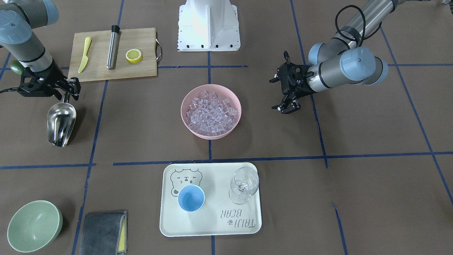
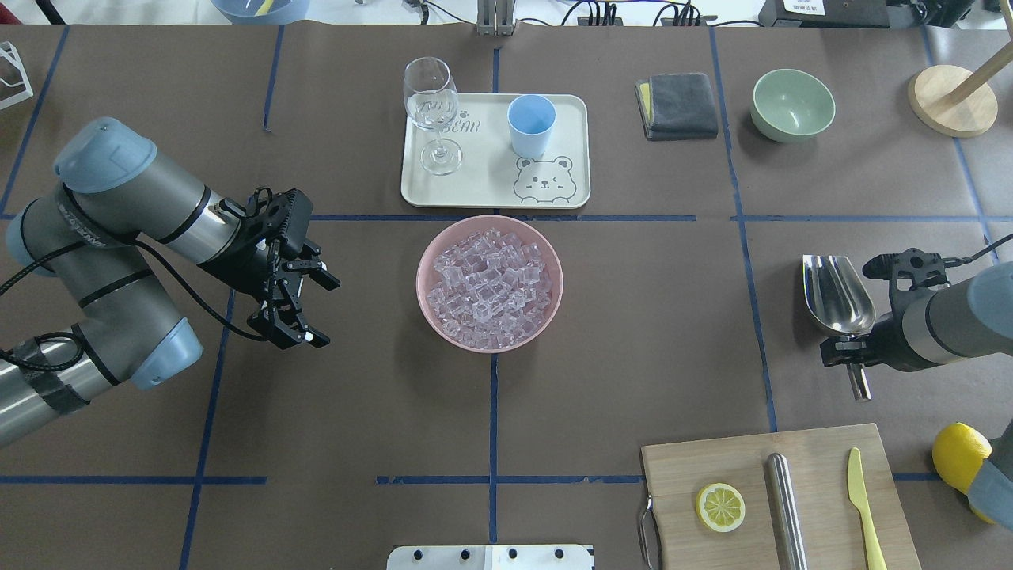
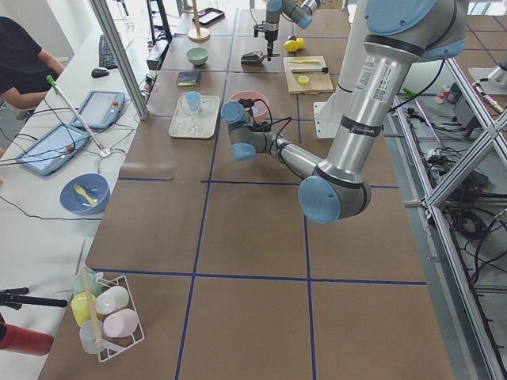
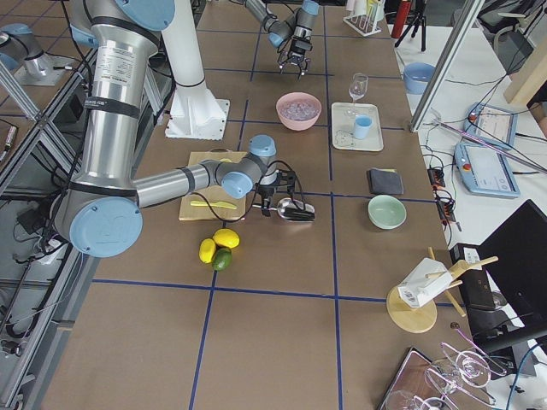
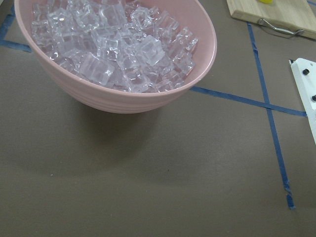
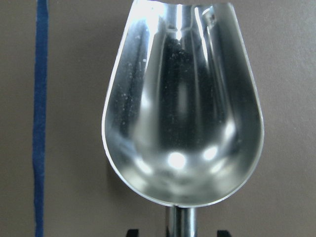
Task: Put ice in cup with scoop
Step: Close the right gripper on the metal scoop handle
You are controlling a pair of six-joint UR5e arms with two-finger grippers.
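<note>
The right gripper grabs the scoop by its thin handle [image 1: 66, 97] next, where the fingers fit around it, since the scoop's trough [image 1: 61, 123] flares wide and curved.
The steel scoop [image 1: 62, 122] lies on the table at my right side, trough pointing away from my base; it also shows in the overhead view [image 2: 837, 293] and fills the right wrist view [image 6: 182, 108]. My right gripper [image 1: 67, 95] [image 2: 851, 348] is open, its fingertips [image 6: 129, 232] on either side of the scoop's thin handle with gaps showing. The ice [image 1: 211, 109] [image 5: 113, 44] is piled in a pink bowl [image 1: 187, 124] at the table's middle. The light-blue cup [image 1: 191, 198] [image 2: 531, 123] stands empty on a cream tray [image 1: 212, 226]. My left gripper [image 1: 274, 94] [image 2: 320, 310] is open and empty, beside the pink bowl.
A wine glass [image 1: 244, 184] shares the tray with the cup. A cutting board [image 1: 141, 69] near my right arm holds a lemon half, a yellow knife and a steel tube. A green bowl [image 1: 33, 225] and a grey cloth [image 1: 102, 232] lie on the far side.
</note>
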